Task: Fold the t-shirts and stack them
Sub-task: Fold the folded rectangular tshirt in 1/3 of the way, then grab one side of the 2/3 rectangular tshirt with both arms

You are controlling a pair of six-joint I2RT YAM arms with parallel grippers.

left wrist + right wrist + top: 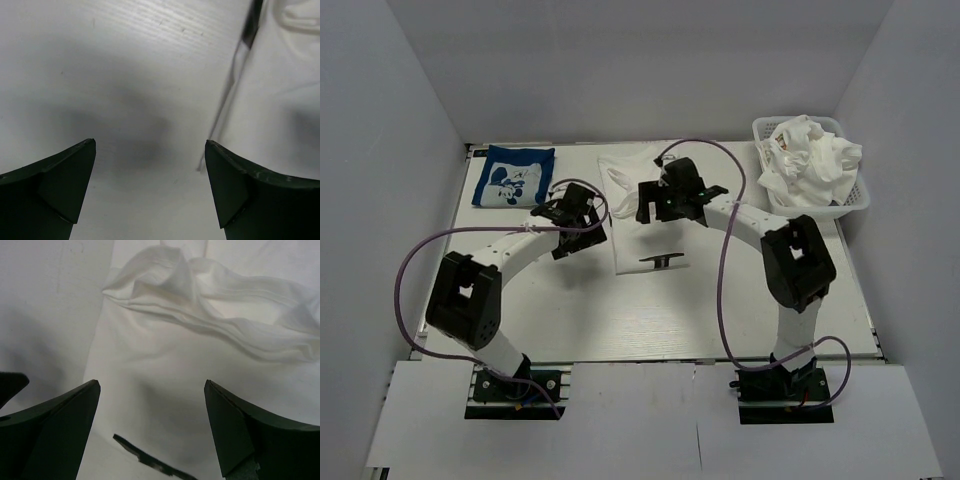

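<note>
The front corner of the white t-shirt beside the black print is the part my left gripper needs to grab next. Then that end of the t-shirt can be folded over evenly.
A white t-shirt [642,235] lies partly folded in a long strip mid-table, with a small black print [661,261] near its front end. A folded navy blue t-shirt [513,176] with a white cartoon print lies at the far left. My left gripper [582,218] is open and empty over bare table just left of the white shirt. In the left wrist view [150,142] the shirt's edge [280,90] is to its right. My right gripper [662,198] is open and empty above the white shirt [165,360], near its bunched folds [215,315].
A white basket [857,196] at the far right holds a heap of crumpled white cloth [810,160]. White walls close in the table on the left, back and right. Purple cables loop from both arms.
</note>
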